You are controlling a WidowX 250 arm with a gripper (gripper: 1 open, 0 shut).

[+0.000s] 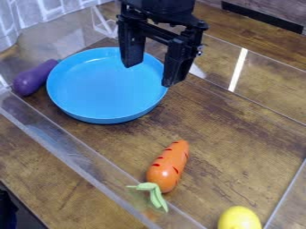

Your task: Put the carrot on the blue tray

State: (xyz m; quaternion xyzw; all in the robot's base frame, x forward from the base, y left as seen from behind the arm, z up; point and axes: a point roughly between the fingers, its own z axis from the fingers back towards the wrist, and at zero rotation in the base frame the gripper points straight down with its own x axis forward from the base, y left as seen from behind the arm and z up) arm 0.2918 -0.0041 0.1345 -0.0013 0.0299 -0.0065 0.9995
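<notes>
The robot needs to put the carrot on the blue tray, so its gripper should next grab the carrot by its orange body.
A small orange carrot with dark grooves lies on the wooden table near the front, its light green leafy top pointing toward the front edge. The round blue tray sits to the left of centre, with nothing in it. My black gripper hangs over the tray's right rim, well behind the carrot. Its two long fingers point down and stand apart, open, with nothing between them.
A purple eggplant rests against the tray's left side. A yellow lemon sits at the front right edge. Clear plastic walls border the work area at the front left and back.
</notes>
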